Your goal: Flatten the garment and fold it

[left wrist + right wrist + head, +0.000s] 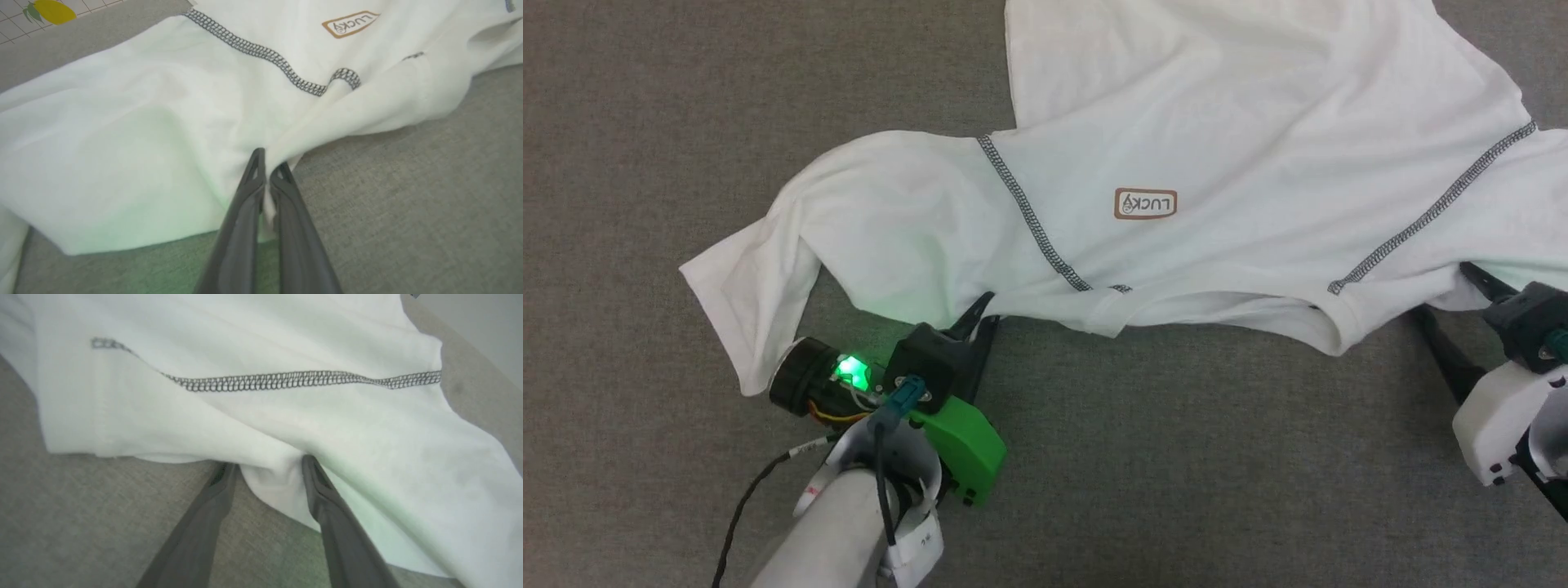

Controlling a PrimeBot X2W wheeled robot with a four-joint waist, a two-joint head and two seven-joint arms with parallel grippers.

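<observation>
The white shirt needs to be flattened, so next my right gripper needs to grab its shoulder edge (pixel 1436 296) next to the shirt's collar (pixel 1338 328).
The garment (pixel 1217 163), a white long-sleeved shirt with grey zigzag shoulder seams and a brown-bordered "LUCKY" patch (pixel 1145 204), lies spread across the grey surface. One sleeve (pixel 768 278) trails to the left. My left gripper (pixel 980 314) is shut on the garment's near edge beside the left seam; in the left wrist view the fabric (pixel 143 122) bunches at the pinched fingertips of the left gripper (pixel 267 161). My right gripper (pixel 1450 298) stands open at the near edge by the right seam. In the right wrist view a fold of the garment (pixel 286 416) sits between the right gripper's (pixel 265 463) spread fingers.
Grey woven cloth (pixel 1176 457) covers the surface all around the shirt. At the top left of the left wrist view stands a white gridded panel with a yellow lemon print (pixel 53 10). A paler surface (pixel 490 318) borders the cloth in the right wrist view.
</observation>
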